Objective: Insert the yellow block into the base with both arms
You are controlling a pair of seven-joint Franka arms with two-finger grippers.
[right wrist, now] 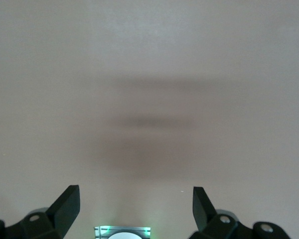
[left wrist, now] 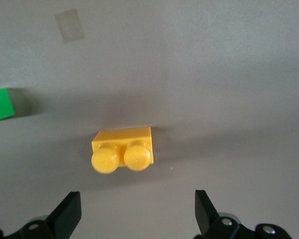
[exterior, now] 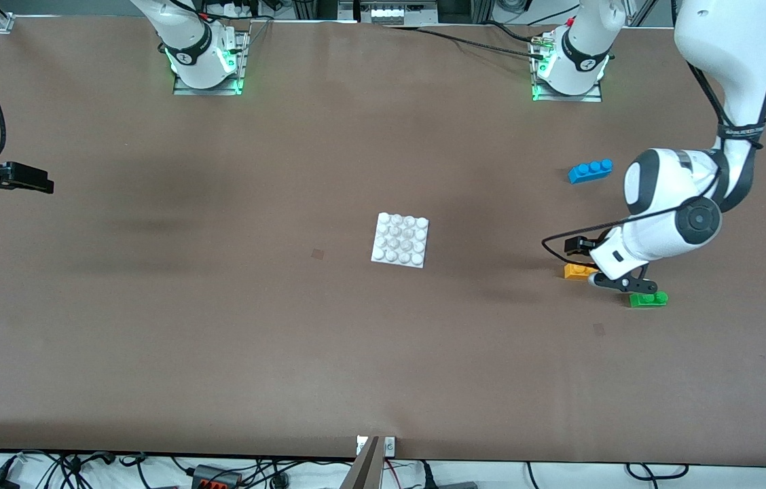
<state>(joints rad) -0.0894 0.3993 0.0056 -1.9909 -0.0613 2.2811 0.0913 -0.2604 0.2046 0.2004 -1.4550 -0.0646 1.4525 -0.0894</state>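
The left gripper needs to insert the yellow block point(exterior: 577, 272) into the white base, so it should next grab the block by its two short ends.
The yellow block point(exterior: 577, 272) lies on the table toward the left arm's end, between the blue and green bricks; the left hand partly covers it. My left gripper point(exterior: 599, 266) hovers low over it. In the left wrist view the block point(left wrist: 122, 148) lies flat, studs toward the camera, just ahead of the open, empty left gripper point(left wrist: 137, 211). The white base point(exterior: 401, 240) sits at the table's middle. My right gripper point(exterior: 43, 182) waits high over the right arm's end of the table. It is open and empty in the right wrist view point(right wrist: 134, 204).
A green brick point(exterior: 648, 299) point(left wrist: 0, 104) lies close beside the left gripper, nearer the front camera than the yellow block. A blue three-stud brick point(exterior: 590, 170) lies farther from the camera. A tape mark point(left wrist: 70, 26) is on the table. The right arm's base point(right wrist: 122, 233) shows below its gripper.
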